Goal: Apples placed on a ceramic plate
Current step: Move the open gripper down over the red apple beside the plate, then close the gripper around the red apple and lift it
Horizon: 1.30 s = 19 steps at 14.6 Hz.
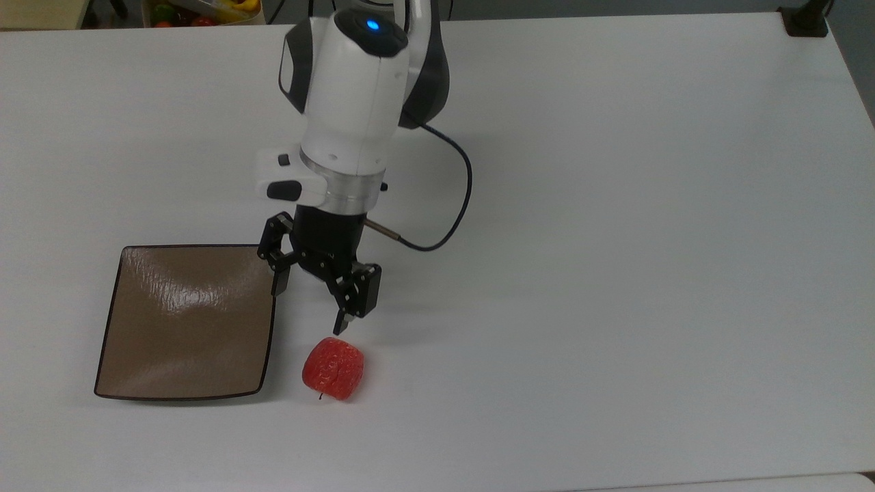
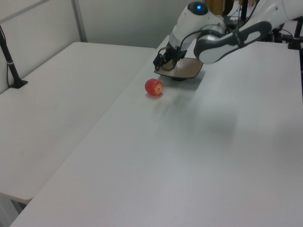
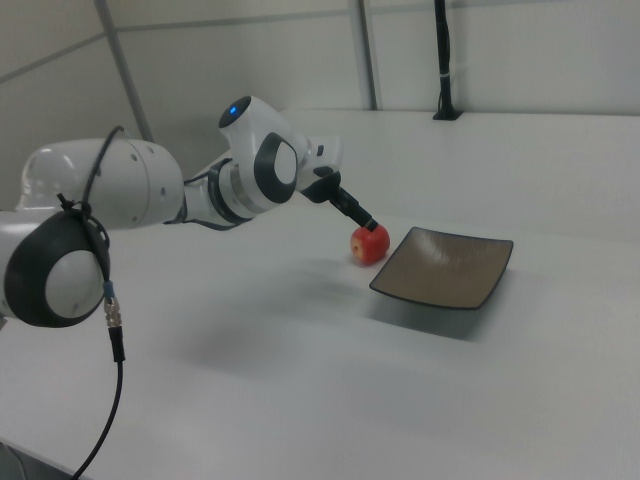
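Note:
The small red apple [image 2: 154, 87] should go on the ceramic plate [image 2: 188, 70], so the robot's gripper should grab it by its two round sides next.
A small red apple [image 1: 333, 367] lies on the white table just right of the tan-brown square plate [image 1: 184, 321] in the top view. It also shows as the apple [image 2: 154, 87] in the left view and the apple [image 3: 370, 243] in the right view, beside the plate [image 3: 445, 266]. My gripper [image 1: 312, 307] hangs open above the table, just behind the apple and at the plate's right edge. Nothing is between its fingers. One fingertip [image 1: 342, 324] stands close over the apple's far side.
The white table [image 1: 615, 273] stretches wide to the top view's right. A second table [image 2: 61, 94] adjoins it at the left view's left. A black post [image 1: 806, 20] stands at the top view's far right corner. Coloured items [image 1: 198, 12] sit beyond the far edge.

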Available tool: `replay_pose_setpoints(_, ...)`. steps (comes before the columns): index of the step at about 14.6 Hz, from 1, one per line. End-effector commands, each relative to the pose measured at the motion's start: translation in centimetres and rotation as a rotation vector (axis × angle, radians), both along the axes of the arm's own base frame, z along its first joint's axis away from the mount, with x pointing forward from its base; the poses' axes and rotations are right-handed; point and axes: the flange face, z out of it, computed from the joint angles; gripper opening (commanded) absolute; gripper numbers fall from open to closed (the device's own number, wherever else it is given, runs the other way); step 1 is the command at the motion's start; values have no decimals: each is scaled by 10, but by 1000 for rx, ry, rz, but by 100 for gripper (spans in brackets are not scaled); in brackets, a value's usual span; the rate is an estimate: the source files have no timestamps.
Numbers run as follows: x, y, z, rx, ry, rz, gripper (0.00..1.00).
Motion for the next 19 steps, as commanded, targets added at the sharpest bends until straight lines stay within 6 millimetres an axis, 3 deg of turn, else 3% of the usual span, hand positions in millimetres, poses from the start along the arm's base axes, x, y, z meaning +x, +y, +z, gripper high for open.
replay_pose_setpoints(1, 17, 7, -18, 4, -80, -35, 100)
replay_pose_setpoints(4, 25, 12, -40, -9, -105, -39, 100)
replay_pose_setpoints(8, 32, 18, -50, -25, -127, -36, 100)
replay_pose_setpoints(9, 31, 30, -60, -28, -116, -18, 100)
replay_pose_setpoints(11, 31, 34, -71, -31, -104, -10, 100)
replay_pose_setpoints(16, 32, 39, -83, -43, -99, 7, 98)
replay_pose_setpoints(17, 32, 40, -87, -60, -96, 17, 74)
replay_pose_setpoints(19, 31, 40, -92, -84, -93, 33, 53)
